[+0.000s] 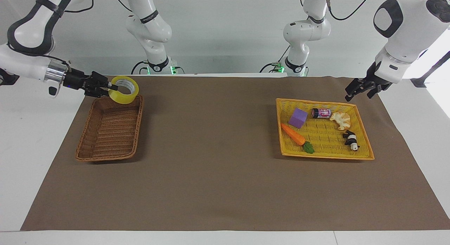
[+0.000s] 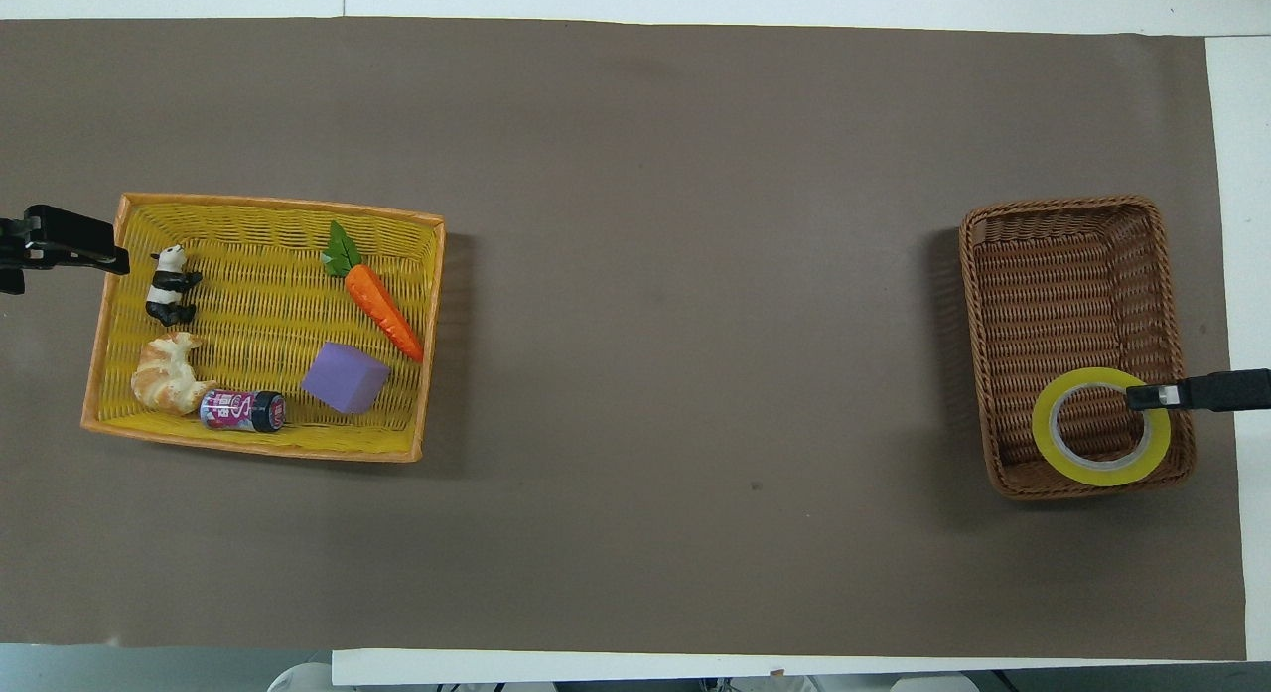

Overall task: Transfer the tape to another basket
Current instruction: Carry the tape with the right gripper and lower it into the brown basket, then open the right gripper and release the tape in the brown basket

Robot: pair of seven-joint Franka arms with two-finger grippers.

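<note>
The yellow tape [image 2: 1099, 471] is high above the brown basket's bottom in the overhead view. It would fall if my right gripper opened now, so I need to lower it about 9 cm and move it about 8 cm toward the middle of the basket first, then let go.
The tape [image 1: 121, 97] [image 2: 1097, 471], a yellow roll with a white core, hangs in the air with my right gripper [image 1: 111, 86] [image 2: 1142, 397] shut on its wall, one finger over the ring's flat face and the other beneath it. It is over the end of the dark brown wicker basket [image 1: 105, 157] [image 2: 1067, 204] that lies nearest the robots, above the rim and not resting inside. My left gripper [image 1: 352, 93] [image 2: 99, 255] is open and holds nothing. It waits in the air just off the yellow tray's edge, toward the left arm's end of the table.
The yellow woven tray [image 1: 323, 155] [image 2: 258, 450] holds a carrot [image 1: 293, 134], a purple block [image 1: 298, 117], a small can [image 1: 321, 113], a croissant [image 1: 341, 120] and a panda figure [image 1: 351, 139]. A brown mat [image 1: 218, 167] covers the table between the two baskets.
</note>
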